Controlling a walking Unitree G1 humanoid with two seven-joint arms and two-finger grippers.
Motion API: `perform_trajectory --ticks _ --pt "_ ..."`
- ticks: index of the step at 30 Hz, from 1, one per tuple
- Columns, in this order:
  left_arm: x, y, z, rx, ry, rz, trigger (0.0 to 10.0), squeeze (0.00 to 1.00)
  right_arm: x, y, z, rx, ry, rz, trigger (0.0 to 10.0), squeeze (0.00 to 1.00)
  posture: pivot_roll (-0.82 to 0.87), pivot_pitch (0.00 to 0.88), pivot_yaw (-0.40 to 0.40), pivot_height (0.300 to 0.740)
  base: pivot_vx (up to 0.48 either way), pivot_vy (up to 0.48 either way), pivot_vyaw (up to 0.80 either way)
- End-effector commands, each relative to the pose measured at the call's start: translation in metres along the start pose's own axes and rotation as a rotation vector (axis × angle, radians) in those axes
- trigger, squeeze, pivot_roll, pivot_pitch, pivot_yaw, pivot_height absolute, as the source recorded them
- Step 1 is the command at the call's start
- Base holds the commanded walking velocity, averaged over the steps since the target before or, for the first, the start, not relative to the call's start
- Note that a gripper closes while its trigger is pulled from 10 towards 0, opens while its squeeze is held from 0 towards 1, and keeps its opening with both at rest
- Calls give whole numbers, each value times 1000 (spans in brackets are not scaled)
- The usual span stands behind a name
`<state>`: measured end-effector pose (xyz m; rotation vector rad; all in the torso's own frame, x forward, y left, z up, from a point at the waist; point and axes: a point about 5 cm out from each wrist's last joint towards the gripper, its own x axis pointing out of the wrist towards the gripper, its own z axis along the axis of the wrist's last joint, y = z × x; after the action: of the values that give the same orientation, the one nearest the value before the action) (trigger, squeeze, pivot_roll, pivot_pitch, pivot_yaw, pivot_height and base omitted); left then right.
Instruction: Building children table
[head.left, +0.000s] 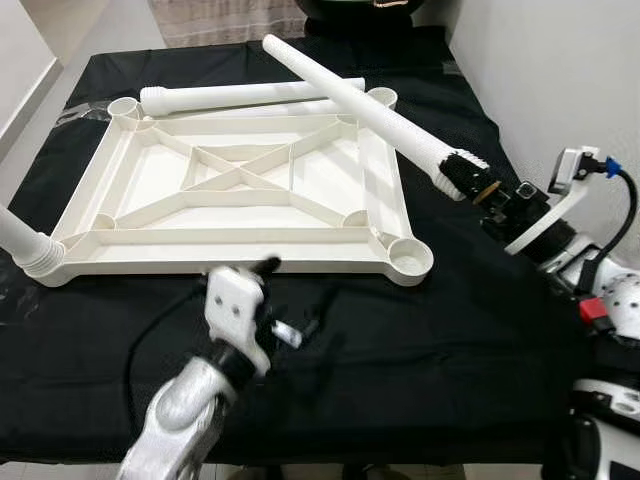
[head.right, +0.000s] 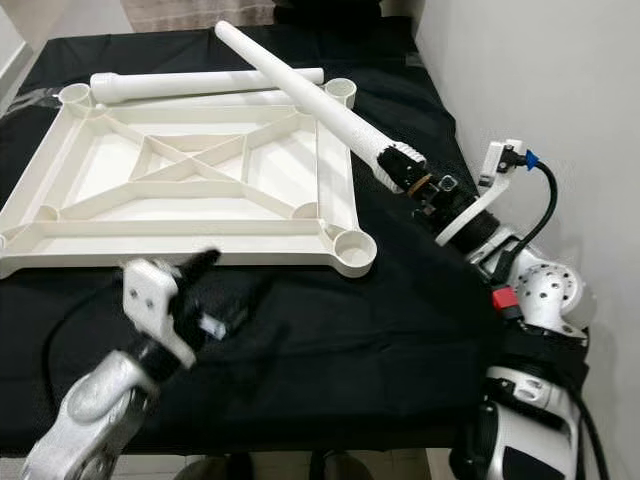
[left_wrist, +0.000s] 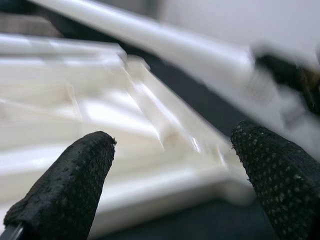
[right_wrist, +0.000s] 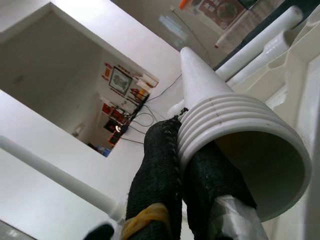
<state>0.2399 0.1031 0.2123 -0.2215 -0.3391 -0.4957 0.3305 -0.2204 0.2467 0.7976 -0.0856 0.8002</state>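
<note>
The long leg slants far out from its clamped threaded end, so my left gripper should grab the leg around its smooth middle next.
A white ribbed tabletop lies upside down on the black cloth, with round sockets at its corners. My right gripper is shut on the threaded end of a long white leg. That leg slants up and away over the tabletop's far right corner. In the right wrist view its black fingers clamp the leg's ribbed open end. My left gripper hovers open over the cloth, just in front of the tabletop's near edge, and is blurred. Its fingertips stand wide apart.
Another white leg lies along the tabletop's far edge. A further leg sticks out at the near left corner. The near right socket stands open. A white wall runs along the right side. Black cloth stretches in front.
</note>
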Motion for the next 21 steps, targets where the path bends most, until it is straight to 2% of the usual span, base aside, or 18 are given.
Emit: perform_trajectory --ticks 1,3,4,6,7,9,10,11,12,15,17,21 --pt "-1 9 -6 -98 20 69 10000 0 0 9 3 21 -48 64 0 0 8 251 -17 740 0 0 0" --pt "10 22 2 -250 -46 145 10000 0 3 12 -4 57 -70 82 0 0 6 242 -17 740 0 0 0" --pt "10 22 2 -250 -46 145 10000 0 3 12 -4 57 -70 82 0 0 6 242 -17 740 0 0 0" --pt "26 40 14 -445 -135 197 10000 0 5 14 -12 102 -86 105 0 0 8 232 -18 740 0 0 0" --pt "26 40 14 -445 -135 197 10000 0 5 14 -12 102 -86 105 0 0 8 232 -18 740 0 0 0" --pt "44 54 22 -601 -193 204 10000 0 8 20 -18 118 -97 137 0 0 9 220 -14 740 0 0 0" --pt "50 57 24 -639 -204 201 10000 0 9 22 -18 122 -105 148 0 0 9 220 -14 740 0 0 0" --pt "50 57 24 -639 -204 201 10000 0 9 22 -18 122 -105 148 0 0 9 220 -14 740 0 0 0" --pt "58 60 25 -663 -209 201 10000 0 11 26 -19 138 -121 166 0 0 6 210 -9 740 0 0 0" --pt "65 61 25 -701 -213 179 10000 0 11 32 -23 140 -107 193 0 0 -2 209 0 740 0 0 0" --pt "74 60 25 -751 -211 159 10000 0 10 38 -30 148 -91 222 0 0 -3 217 4 740 0 0 0" --pt "86 55 32 -776 -231 117 10000 0 7 44 -37 163 -74 249 0 0 -10 224 13 740 0 0 0"
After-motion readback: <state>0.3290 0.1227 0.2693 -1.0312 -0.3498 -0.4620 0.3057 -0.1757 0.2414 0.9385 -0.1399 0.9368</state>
